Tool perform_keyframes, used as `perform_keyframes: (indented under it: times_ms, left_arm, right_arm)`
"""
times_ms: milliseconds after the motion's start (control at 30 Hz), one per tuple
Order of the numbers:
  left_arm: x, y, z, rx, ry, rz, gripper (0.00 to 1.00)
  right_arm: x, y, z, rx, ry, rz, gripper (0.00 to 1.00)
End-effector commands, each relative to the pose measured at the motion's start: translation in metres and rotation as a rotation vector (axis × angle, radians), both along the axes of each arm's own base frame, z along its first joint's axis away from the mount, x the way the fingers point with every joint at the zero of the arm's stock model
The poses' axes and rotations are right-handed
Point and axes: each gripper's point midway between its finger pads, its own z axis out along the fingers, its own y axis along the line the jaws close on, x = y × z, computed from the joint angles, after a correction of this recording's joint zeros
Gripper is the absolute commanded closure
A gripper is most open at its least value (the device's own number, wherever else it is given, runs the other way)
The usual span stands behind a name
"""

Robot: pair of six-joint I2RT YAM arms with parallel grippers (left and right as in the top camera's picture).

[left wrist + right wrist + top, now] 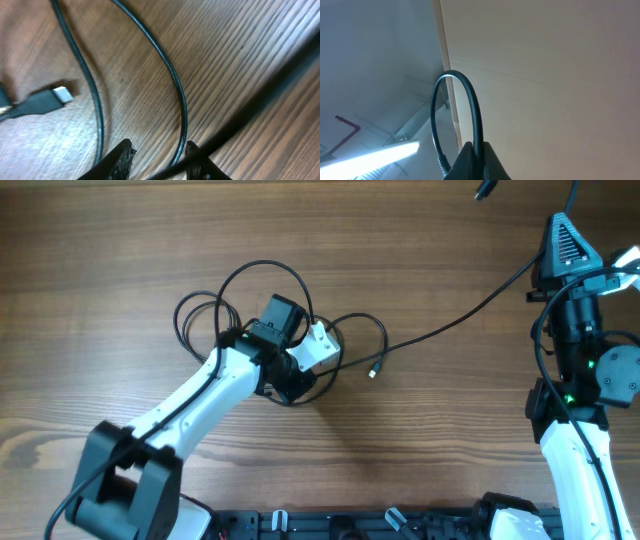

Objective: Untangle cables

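Note:
The left gripper will next pull the remaining end of the cable free of the loops, so it will grab the stretched cable where it meets the tangle.
The cables lie as a tangle of thin black loops at the table's centre-left. My left gripper points down over the tangle's right side. In the left wrist view that gripper is open. One cable strand runs down between its fingers, close to the right fingertip, unpinched. A plug with a silver tip lies to the left. My right gripper is raised at the far right, shut on one cable that loops above its fingers. That cable stretches left into the tangle.
Another black plug end shows at the top edge. A blurred dark cable crosses close in front of the left wrist camera. The arm bases sit along the table's front edge.

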Motion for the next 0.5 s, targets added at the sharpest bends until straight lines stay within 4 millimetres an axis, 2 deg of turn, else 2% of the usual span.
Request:
perform_keyframes:
  times_ms: [0, 133, 267, 400, 467]
  left_arm:
    - [-0.007, -0.001, -0.017, 0.007, 0.062, -0.007, 0.64]
    - [-0.008, 0.002, -0.025, 0.028, 0.078, -0.004, 0.65]
    - [0.001, 0.020, -0.029, 0.127, 0.032, 0.024, 0.69]
    - [0.010, 0.052, -0.032, 0.256, 0.001, 0.081, 0.59]
    - [0.011, 0.060, -0.033, 0.259, 0.010, 0.104, 0.54]
  right_arm:
    - [-0.001, 0.001, 0.004, 0.008, -0.008, 0.020, 0.96]
    - [-0.001, 0.001, 0.004, 0.009, -0.007, 0.020, 0.96]
    - [-0.001, 0.001, 0.004, 0.009, -0.007, 0.020, 0.96]
    - [-0.001, 0.000, 0.004, 0.023, -0.004, 0.026, 0.96]
    - [-0.001, 0.000, 0.005, 0.029, -0.003, 0.027, 0.96]
